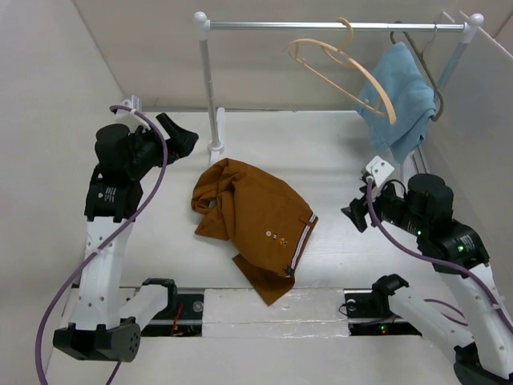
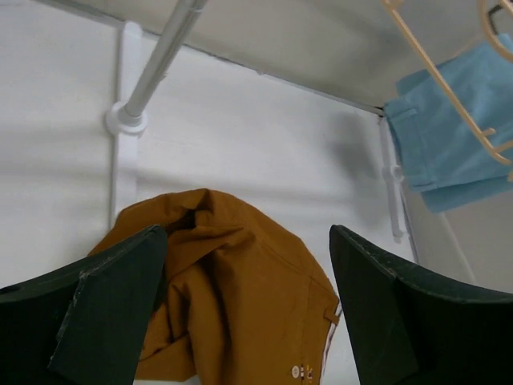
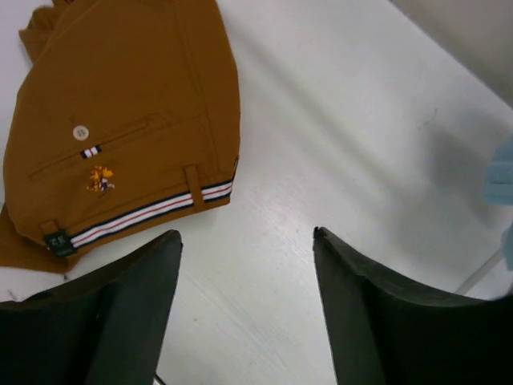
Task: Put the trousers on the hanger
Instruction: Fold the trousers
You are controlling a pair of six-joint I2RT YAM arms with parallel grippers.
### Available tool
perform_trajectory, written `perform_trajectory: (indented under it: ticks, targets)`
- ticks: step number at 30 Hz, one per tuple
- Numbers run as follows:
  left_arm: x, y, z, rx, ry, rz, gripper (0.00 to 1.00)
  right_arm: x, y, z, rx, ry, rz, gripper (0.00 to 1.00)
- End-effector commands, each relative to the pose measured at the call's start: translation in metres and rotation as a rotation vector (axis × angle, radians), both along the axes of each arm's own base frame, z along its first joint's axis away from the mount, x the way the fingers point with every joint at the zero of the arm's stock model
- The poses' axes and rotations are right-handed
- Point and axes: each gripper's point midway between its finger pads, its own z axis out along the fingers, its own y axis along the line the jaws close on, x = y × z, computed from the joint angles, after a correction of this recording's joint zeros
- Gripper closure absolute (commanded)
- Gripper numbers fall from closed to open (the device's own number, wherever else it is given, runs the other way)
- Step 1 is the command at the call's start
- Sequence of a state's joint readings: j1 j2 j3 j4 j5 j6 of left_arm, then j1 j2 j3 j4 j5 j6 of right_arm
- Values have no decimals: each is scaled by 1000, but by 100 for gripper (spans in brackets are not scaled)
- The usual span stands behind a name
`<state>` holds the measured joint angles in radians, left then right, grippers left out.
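Observation:
The trousers can spread out for the hanger if the robot's right gripper next grabs them at the waistband's corner nearest the bar, so it should take them there.
The rust-brown trousers lie crumpled on the white table, waistband with striped lining and small buttons toward the right. They also show in the left wrist view and the right wrist view. The pale beige hanger hangs by its hook from the rail at the back right; part of it shows in the left wrist view. My left gripper is open and empty, raised left of the trousers. My right gripper is open and empty, right of the waistband above bare table.
A silver clothes rail on white posts spans the back. A light blue cloth hangs on a dark grey thin hanger at the rail's right end. White walls enclose the table on three sides.

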<state>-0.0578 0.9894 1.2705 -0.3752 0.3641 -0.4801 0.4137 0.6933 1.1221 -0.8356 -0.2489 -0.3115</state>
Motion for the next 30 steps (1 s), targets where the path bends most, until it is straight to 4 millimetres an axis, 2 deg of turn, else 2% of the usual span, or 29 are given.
perform_trajectory:
  ticks: [1,2,3,5,6,8,9,10,11,12,13,15,16,17,18,20,21,23,24,26,27,28,29,30]
  targets:
    - [3,25,-20,63,68,143,21,-3,14,-20,8,57,74,23]
    - [7,41,-31,88,100,234,15,-2,17,-29,7,80,86,15]
    - [5,50,-47,85,151,293,12,-2,22,-34,7,93,104,13]
    - [1,70,-75,112,249,402,11,6,31,-52,10,125,120,7]
    - [0,77,-95,120,306,433,10,9,33,-57,11,128,120,4]
    - [-4,79,-116,100,381,436,6,21,37,-71,7,135,106,0]
    - [-6,76,-137,100,434,423,1,25,38,-77,3,139,104,0]
    - [-4,67,-143,67,436,379,1,35,41,-76,6,107,102,0]
    - [-5,60,-152,47,454,350,1,38,42,-89,-3,123,101,0]
    - [-9,50,-170,22,498,302,1,44,45,-101,-13,143,103,0]
    - [-6,46,-175,5,493,284,1,53,50,-101,-5,116,114,0]
    - [-6,41,-190,-18,524,267,1,63,55,-121,-27,152,116,0]
    - [0,38,-193,-31,516,258,1,67,66,-119,2,139,162,0]
    - [1,33,-204,-44,539,234,1,69,80,-124,28,164,227,0]
    - [1,31,-210,-52,561,227,1,69,81,-123,30,160,228,0]
    - [0,25,-223,-68,602,196,1,74,95,-135,58,194,283,0]
    - [-5,22,-242,-63,650,192,1,72,101,-142,67,208,307,0]
    - [-5,17,-258,-60,665,181,1,76,116,-152,102,226,340,0]
    - [-10,14,-276,-54,710,184,1,77,117,-156,106,234,341,0]
    - [-6,13,-286,-60,715,183,1,82,126,-166,114,248,349,0]
    - [-8,9,-299,-73,753,170,1,81,130,-170,114,267,358,0]
    - [-3,3,-298,-100,739,142,7,85,140,-166,130,249,387,8]
    - [0,2,-300,-107,735,134,7,88,142,-164,132,246,396,16]
    - [2,1,-304,-113,743,135,22,88,148,-161,129,244,412,24]
